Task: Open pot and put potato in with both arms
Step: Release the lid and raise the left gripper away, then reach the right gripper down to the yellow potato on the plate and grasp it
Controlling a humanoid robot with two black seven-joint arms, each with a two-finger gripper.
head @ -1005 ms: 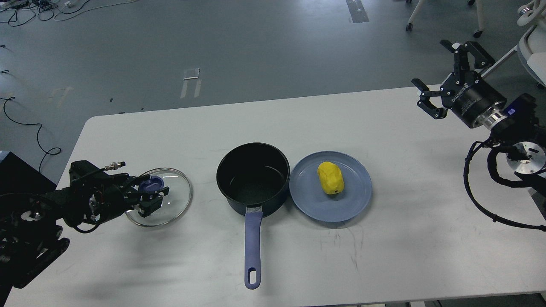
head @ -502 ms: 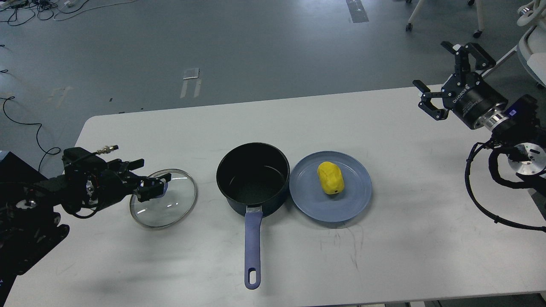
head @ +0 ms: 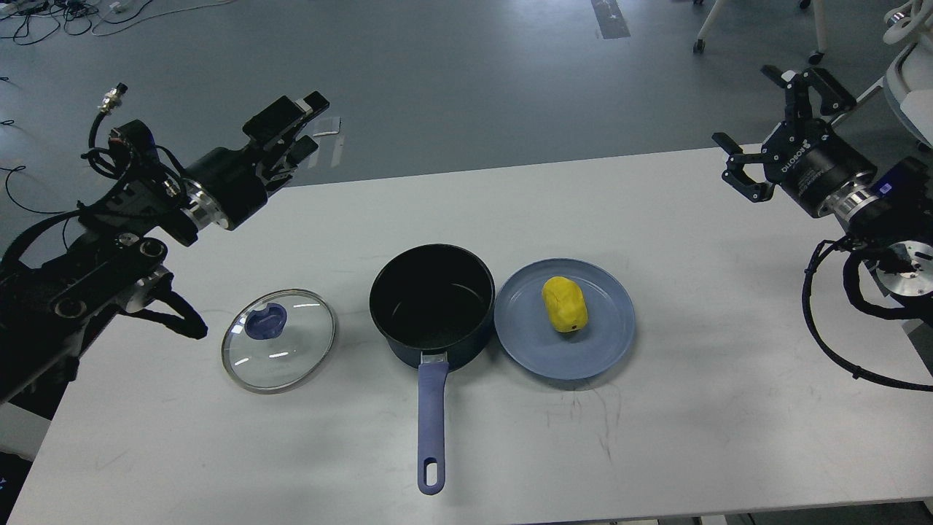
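The robot's right hand has to put the yellow potato into the open pot (head: 434, 302), so it needs to grab the potato around its body (head: 564, 305) next.
The dark pot (head: 434, 302) stands open at the table's middle, its blue handle (head: 431, 415) pointing toward me. Its glass lid (head: 291, 354) with a blue knob (head: 262, 321) lies flat on the table to the pot's left. The yellow potato (head: 565, 304) lies on a blue plate (head: 605, 343) right of the pot. My left gripper (head: 305, 130) is raised high over the table's far left edge, open and empty, well away from the lid. My right gripper (head: 762, 124) is open and empty above the table's far right corner.
The white table (head: 656, 437) carries faint scuff marks in front of the plate. Grey floor lies beyond its far edge, with cables at the far left (head: 44, 14) and chair legs at the far right (head: 816, 29).
My left gripper has let go of the lid's knob and risen up and back, away from the lid. The lid now lies alone on the table. My right gripper has shifted slightly right.
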